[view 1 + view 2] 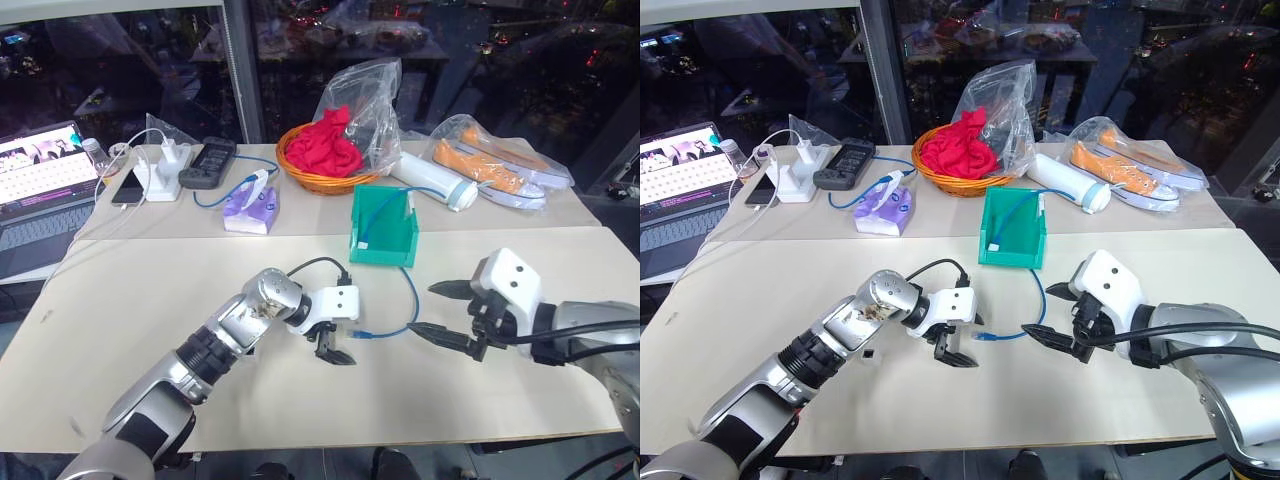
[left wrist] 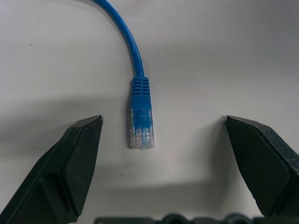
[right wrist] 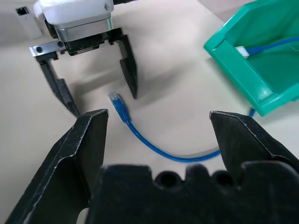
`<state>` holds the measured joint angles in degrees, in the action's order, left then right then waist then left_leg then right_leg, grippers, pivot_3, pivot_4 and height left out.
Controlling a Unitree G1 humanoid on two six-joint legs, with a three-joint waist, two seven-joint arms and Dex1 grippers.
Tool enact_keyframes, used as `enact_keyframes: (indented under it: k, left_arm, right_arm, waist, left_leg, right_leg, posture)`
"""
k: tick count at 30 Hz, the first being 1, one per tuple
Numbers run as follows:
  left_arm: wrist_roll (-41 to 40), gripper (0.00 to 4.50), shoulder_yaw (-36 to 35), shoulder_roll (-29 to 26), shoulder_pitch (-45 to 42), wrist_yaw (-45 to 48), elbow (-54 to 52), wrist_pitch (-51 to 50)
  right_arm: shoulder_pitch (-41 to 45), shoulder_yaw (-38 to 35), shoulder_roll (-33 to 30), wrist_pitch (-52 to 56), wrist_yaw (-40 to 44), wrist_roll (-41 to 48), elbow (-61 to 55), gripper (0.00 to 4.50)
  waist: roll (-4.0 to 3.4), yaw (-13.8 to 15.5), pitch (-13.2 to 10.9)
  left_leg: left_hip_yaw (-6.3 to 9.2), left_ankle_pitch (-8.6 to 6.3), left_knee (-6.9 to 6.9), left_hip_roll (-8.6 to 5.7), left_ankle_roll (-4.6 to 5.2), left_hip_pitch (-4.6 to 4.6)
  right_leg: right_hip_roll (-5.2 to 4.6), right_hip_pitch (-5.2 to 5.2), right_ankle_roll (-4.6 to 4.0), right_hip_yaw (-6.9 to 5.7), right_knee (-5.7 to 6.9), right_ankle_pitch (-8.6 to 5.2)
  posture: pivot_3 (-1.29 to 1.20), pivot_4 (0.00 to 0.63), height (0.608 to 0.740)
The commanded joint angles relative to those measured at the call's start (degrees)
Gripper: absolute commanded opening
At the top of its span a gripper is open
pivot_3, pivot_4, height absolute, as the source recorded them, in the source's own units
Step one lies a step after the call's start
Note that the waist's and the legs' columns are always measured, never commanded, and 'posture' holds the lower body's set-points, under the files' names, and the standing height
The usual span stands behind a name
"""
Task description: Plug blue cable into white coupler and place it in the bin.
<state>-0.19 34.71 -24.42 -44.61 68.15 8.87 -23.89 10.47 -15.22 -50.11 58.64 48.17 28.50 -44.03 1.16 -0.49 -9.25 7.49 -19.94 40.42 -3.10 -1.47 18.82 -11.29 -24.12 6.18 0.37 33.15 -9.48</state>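
The cable curves slack across the table. Next, my right gripper grips the blue cable by its thicker ribbed boot behind the clear plug.
The blue cable runs from the foot of the teal bin, outside it, and curves across the table. Its clear plug lies flat on the tabletop. My left gripper is open and points down at the table, one finger on each side of the plug without touching it. My right gripper is open and empty, hovering a little above the cable's bend in front of the bin. The white coupler lies on the table beside my left forearm, away from both grippers.
Behind the bin stand an orange wicker basket with red cloth, plastic bags, a white tube and bagged shoes. A purple pack, a black remote, a white charger block and a laptop are at the back left.
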Motion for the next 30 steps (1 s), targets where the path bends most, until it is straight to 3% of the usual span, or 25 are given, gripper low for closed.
enact_keyframes:
  k: [1,8,10,13,16,20,23,30]
  left_arm:
    - [3.0,2.75,0.0,0.1,0.4,-2.1,3.5,-0.2]
    - [-0.3,0.44,-3.4,3.8,1.6,-3.5,1.3,-3.9]
    - [-2.6,0.44,-5.7,5.4,1.9,-4.1,-0.9,-5.7]
    - [-10.5,0.44,-10.7,10.1,2.6,-5.8,-10.2,-16.4]
    - [-9.8,0.44,-11.9,11.2,2.6,-9.4,-13.8,-16.6]
    - [-12.0,0.44,-14.7,13.0,1.0,-12.9,-17.0,-19.5]
    - [-12.5,0.44,-14.8,13.0,0.0,-14.3,-19.7,-20.6]
    - [-15.1,0.44,-17.7,13.4,0.0,-16.3,-21.2,-19.1]
  right_arm:
    - [0.3,-3.1,-1.0,1.0,-1.6,2.5,-2.8,4.08]
    - [1.5,-4.9,-2.5,4.6,-3.6,7.5,-4.0,4.08]
    - [0.9,-6.4,-2.3,6.1,-4.1,9.6,-4.2,4.08]
    - [-2.7,-12.4,0.3,10.9,-5.5,13.8,-3.6,4.08]
    - [-7.0,-18.3,2.9,18.1,-6.8,21.2,-5.0,4.08]
    - [-14.0,-24.4,9.5,24.3,-11.7,33.1,-8.6,4.08]
    - [-18.1,-24.5,14.9,23.6,-21.2,41.2,-10.3,4.08]
    - [-21.6,-10.9,21.1,1.0,-63.3,66.2,-7.9,4.08]
  waist:
    - [0.0,0.0,0.0]
    - [0.02,0.5,0.0]
    - [0.02,0.6,0.0]
    - [0.03,0.9,0.0]
    - [0.02,1.3,0.0]
    - [0.01,1.1,0.0]
    - [0.01,1.2,0.0]
    - [-0.01,0.9,0.0]
  left_leg:
    - [0.0,0.0,0.0,0.0,0.01,-0.02]
    - [-0.12,-0.08,0.01,-0.01,0.16,-0.33]
    - [-0.13,-0.05,0.01,-0.02,0.1,-0.33]
    - [-0.14,-0.05,0.01,-0.02,0.1,-0.22]
    - [0.0,-0.11,0.42,-0.06,0.2,0.28]
    - [-0.03,-0.11,0.39,-0.09,0.2,0.27]
    - [-0.02,-0.13,0.35,-0.09,0.23,0.22]
    - [-0.07,-0.1,0.39,-0.13,0.19,0.04]
  right_leg:
    - [0.0,0.02,-0.01,0.0,0.0,0.04]
    - [0.0,0.16,0.0,0.19,0.0,0.05]
    - [0.01,0.15,0.0,0.19,0.0,0.05]
    - [0.01,0.08,0.01,0.18,0.0,0.07]
    - [0.0,-0.15,0.07,0.06,-0.02,0.1]
    - [-0.02,-0.13,0.11,0.08,-0.13,0.13]
    - [0.0,-0.14,0.08,0.15,-0.04,0.15]
    - [0.0,-0.11,0.13,0.35,-0.02,0.25]
  posture:
    - [0.0,0.15,0.74]
    - [0.0,0.15,0.74]
    - [0.0,0.15,0.74]
    - [0.0,0.15,0.74]
    - [0.0,0.15,0.74]
    - [0.0,0.15,0.74]
    - [0.0,0.15,0.74]
    - [0.0,0.15,0.74]
